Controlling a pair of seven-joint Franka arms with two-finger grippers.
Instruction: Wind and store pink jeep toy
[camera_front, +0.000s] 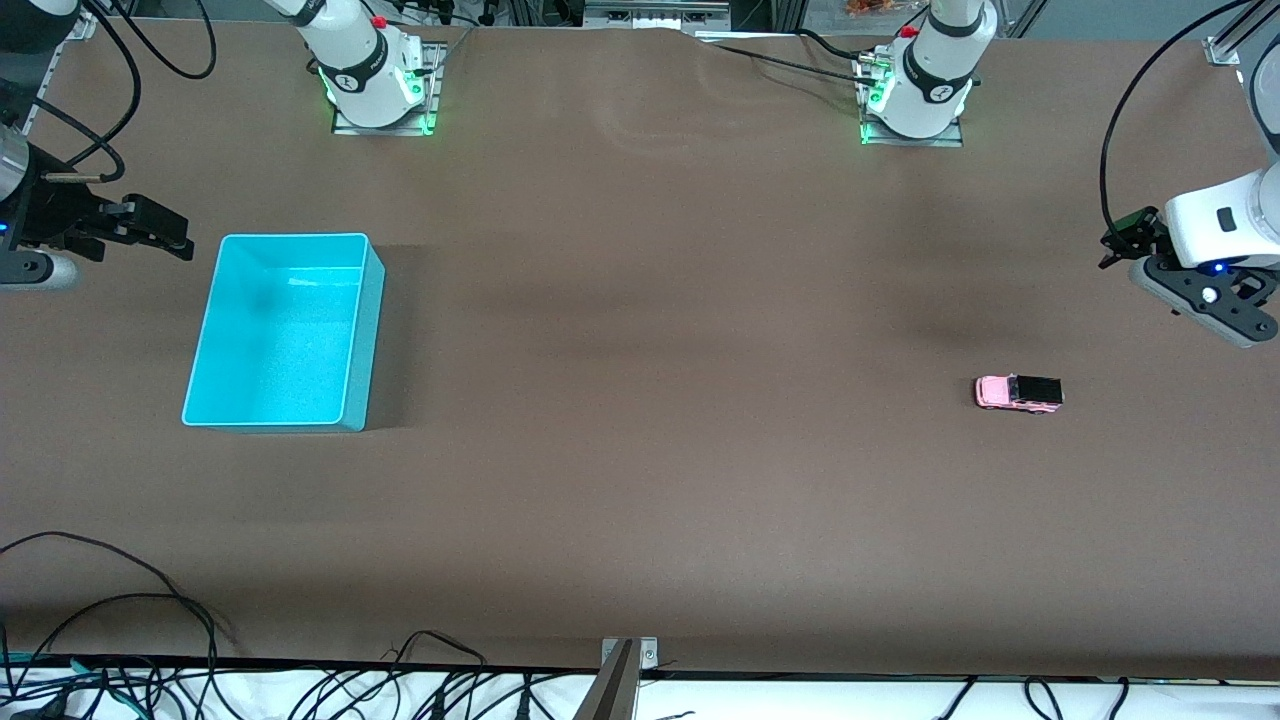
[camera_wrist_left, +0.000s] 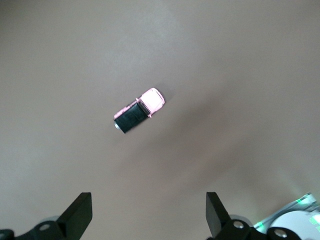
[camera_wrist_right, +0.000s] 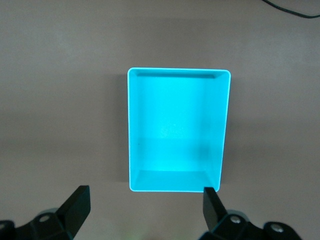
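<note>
My left gripper is going to grab the toy by its black roof (camera_front: 1038, 390) next, and this will let it pull the pink jeep toy backward over the table for winding.
The pink jeep toy (camera_front: 1018, 393) stands on its wheels on the brown table toward the left arm's end, pale pink hood and black roof; it also shows in the left wrist view (camera_wrist_left: 139, 111). My left gripper (camera_front: 1122, 240) hangs in the air at that end of the table, open and empty, apart from the jeep; its open fingers frame bare table in its wrist view (camera_wrist_left: 148, 215). The cyan bin (camera_front: 205, 330) sits empty toward the right arm's end. My right gripper (camera_front: 163, 232) hovers beside the bin, open and empty (camera_wrist_right: 145, 210). The bin sits in the middle of the right wrist view.
Both arm bases (camera_front: 375, 85) (camera_front: 915, 95) stand along the table edge farthest from the front camera. Loose black cables (camera_front: 120, 610) lie at the near edge toward the right arm's end. Bare brown table stretches between the bin and the jeep.
</note>
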